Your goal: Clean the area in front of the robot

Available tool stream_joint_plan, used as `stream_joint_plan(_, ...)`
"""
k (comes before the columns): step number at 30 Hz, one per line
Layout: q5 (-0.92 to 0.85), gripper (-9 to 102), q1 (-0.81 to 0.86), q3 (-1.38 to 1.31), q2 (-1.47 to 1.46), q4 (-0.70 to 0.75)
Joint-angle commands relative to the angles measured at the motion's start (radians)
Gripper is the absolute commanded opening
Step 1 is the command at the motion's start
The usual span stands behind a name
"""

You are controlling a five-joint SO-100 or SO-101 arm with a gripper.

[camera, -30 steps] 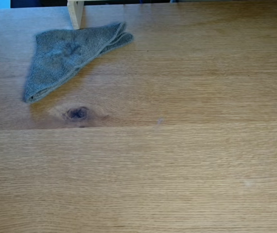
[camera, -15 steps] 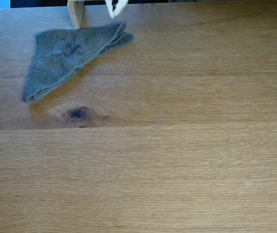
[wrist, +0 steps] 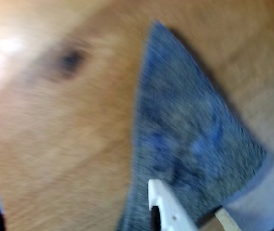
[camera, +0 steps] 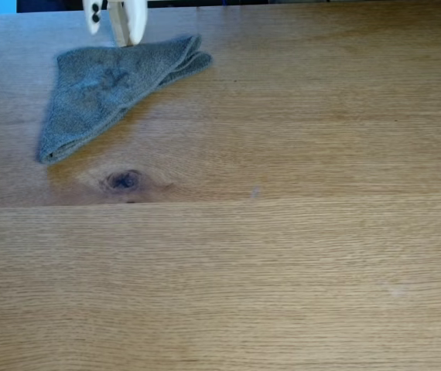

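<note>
The gripper grabs the folded grey terry cloth by its middle (camera: 106, 86) next, to wipe the area clean.
The area is a broad oak-grain tabletop (camera: 298, 255) with a small dark knot (camera: 122, 180) and a plank seam just below it. A folded grey terry cloth (camera: 104, 89) lies on it at the upper left. The robot's white gripper (camera: 114, 22) reaches in at the top edge, above the middle of the cloth's far edge. Its pointed fingers (camera: 93, 17) stand apart on either side of a pale wooden post (camera: 120, 29). The blurred wrist view looks down on the cloth (wrist: 190, 134) and the knot (wrist: 69, 60). There the gripper (wrist: 77, 209) is open and holds nothing, with one fingertip (wrist: 168, 207) over the cloth's edge.
The wooden post stands upright at the table's far edge, touching the middle of the cloth's back edge; its foot (wrist: 228, 221) also shows in the wrist view. Bare wood stretches to the right of the cloth and all across the front.
The gripper came into the fixed view at the top edge, then moved left from above the cloth's right tip to the post. The cloth has not moved.
</note>
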Motion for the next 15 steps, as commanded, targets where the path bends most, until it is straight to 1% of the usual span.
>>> stream_joint_plan(1,-0.035,36,0.114,-0.107,-0.127,-0.032)
stream_joint_plan(4,-0.084,38,0.167,-0.107,-0.259,-0.066)
stream_joint_plan(9,-0.189,46,0.218,-0.118,-0.465,-0.144)
stream_joint_plan(15,-0.276,46,0.265,-0.118,-0.627,-0.304)
